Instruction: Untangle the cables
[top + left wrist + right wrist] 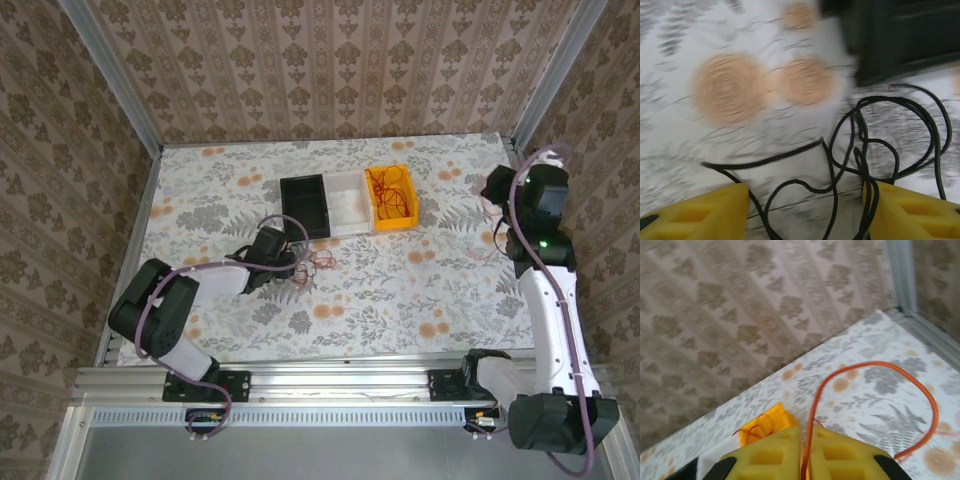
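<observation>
My left gripper should next take hold of the black cable [860, 145] by its bunched loops, and leave the red wires for my right gripper to pull free.
A small tangle of thin red wires [322, 259] lies on the flowered table, just right of my left gripper [289, 260]. More red wires [388, 190] sit in the yellow bin [409, 213]. My left gripper [807, 212] is open and low over the table, with loops of a thin black cable [860, 145] running between its yellow fingers [715, 210]. At the far right my right gripper [495, 190] is raised. This gripper [805, 452] is shut on one red wire [875, 365], which arcs out over the table and hangs back down.
A black bin [305, 205], a white bin [345, 203] and the yellow bin stand in a row at the back middle. The black bin [900, 35] is close ahead of the left fingers. Patterned walls close in the table on three sides.
</observation>
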Robot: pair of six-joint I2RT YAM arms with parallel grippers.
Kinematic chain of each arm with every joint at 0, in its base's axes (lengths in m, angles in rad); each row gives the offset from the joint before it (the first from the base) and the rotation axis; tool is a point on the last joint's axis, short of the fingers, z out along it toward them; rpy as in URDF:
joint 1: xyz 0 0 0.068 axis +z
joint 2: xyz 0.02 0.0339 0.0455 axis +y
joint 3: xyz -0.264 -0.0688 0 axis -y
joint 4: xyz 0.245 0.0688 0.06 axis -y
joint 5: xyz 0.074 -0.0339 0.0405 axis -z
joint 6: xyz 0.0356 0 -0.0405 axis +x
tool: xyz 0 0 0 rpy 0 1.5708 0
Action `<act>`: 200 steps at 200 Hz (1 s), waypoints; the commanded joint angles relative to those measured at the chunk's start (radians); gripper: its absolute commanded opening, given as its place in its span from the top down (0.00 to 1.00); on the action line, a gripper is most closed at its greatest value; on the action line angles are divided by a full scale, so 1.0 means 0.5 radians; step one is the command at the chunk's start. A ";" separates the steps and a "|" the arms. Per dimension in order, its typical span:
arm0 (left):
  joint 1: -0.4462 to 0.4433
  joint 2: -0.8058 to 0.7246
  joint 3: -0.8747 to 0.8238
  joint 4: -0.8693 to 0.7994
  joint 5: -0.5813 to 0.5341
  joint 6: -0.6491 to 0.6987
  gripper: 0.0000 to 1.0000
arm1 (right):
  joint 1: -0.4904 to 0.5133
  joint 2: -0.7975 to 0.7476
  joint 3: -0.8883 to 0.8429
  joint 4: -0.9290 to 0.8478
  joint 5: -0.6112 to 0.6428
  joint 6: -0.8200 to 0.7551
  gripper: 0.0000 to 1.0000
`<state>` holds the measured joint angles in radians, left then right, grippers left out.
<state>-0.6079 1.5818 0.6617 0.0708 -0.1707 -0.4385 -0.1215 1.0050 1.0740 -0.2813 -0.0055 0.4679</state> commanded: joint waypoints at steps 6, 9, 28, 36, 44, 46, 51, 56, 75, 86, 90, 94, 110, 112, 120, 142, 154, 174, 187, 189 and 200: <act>-0.081 0.139 0.139 0.077 0.214 0.189 0.42 | 0.250 -0.039 0.190 0.021 0.118 -0.248 0.89; -0.084 0.154 0.151 0.077 0.225 0.195 0.43 | 0.275 -0.034 0.208 0.023 0.110 -0.260 0.89; -0.096 0.226 0.211 0.078 0.268 0.224 0.57 | 0.413 0.041 0.372 0.036 -0.029 -0.289 0.89; -0.097 0.250 0.226 0.087 0.276 0.233 0.68 | 0.462 0.096 0.460 0.044 -0.135 -0.299 0.89; -0.097 0.267 0.239 0.100 0.285 0.236 0.79 | 0.522 0.157 0.558 0.047 -0.218 -0.309 0.89; -0.097 0.273 0.242 0.102 0.288 0.240 0.81 | 0.534 0.175 0.582 0.049 -0.240 -0.313 0.89; -0.097 0.282 0.248 0.109 0.293 0.239 0.88 | 0.565 0.218 0.645 0.055 -0.285 -0.318 0.89; -0.097 0.292 0.255 0.108 0.294 0.243 0.93 | 0.594 0.263 0.705 0.064 -0.336 -0.318 0.89; -0.097 0.306 0.275 0.102 0.274 0.239 1.00 | 0.665 0.460 0.964 0.100 -0.453 -0.268 0.89; -0.096 0.301 0.274 0.097 0.246 0.230 1.00 | 0.691 0.598 1.107 0.114 -0.504 -0.234 0.89; -0.097 0.296 0.272 0.093 0.232 0.227 1.00 | 0.703 0.642 1.158 0.123 -0.513 -0.222 0.90; -0.097 0.292 0.272 0.085 0.216 0.220 1.00 | 0.716 0.685 1.205 0.133 -0.516 -0.216 0.90; -0.100 0.268 0.266 0.051 0.150 0.186 1.00 | 0.762 0.882 1.370 0.159 -0.503 -0.198 0.90; -0.100 0.265 0.264 0.047 0.139 0.182 1.00 | 0.765 0.905 1.391 0.157 -0.498 -0.195 0.90; -0.103 0.250 0.257 0.025 0.090 0.167 1.00 | 0.779 1.000 1.480 0.131 -0.478 -0.179 0.90; -0.106 0.212 0.245 -0.045 -0.013 0.113 1.00 | 0.787 1.223 1.670 0.037 -0.451 -0.123 0.89; -0.106 0.186 0.231 -0.065 -0.039 0.093 1.00 | 0.786 1.304 1.710 0.023 -0.462 -0.120 0.90; -0.107 0.126 0.177 -0.032 -0.022 0.087 1.00 | 0.789 1.382 1.758 -0.082 -0.461 -0.159 0.90; -0.107 0.085 0.140 0.016 0.016 0.116 1.00 | 0.789 1.379 1.716 -0.211 -0.404 -0.210 0.90; -0.109 0.082 0.136 0.024 0.022 0.123 1.00 | 0.789 1.371 1.701 -0.225 -0.389 -0.216 0.90; -0.115 0.068 0.131 0.030 0.048 0.149 1.00 | 0.776 1.319 1.564 -0.280 -0.292 -0.249 0.90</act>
<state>-0.6605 1.6588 0.7475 0.0826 -0.1539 -0.3698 0.2691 1.7073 1.9022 -0.3248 -0.2142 0.3798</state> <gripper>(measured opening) 0.044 0.098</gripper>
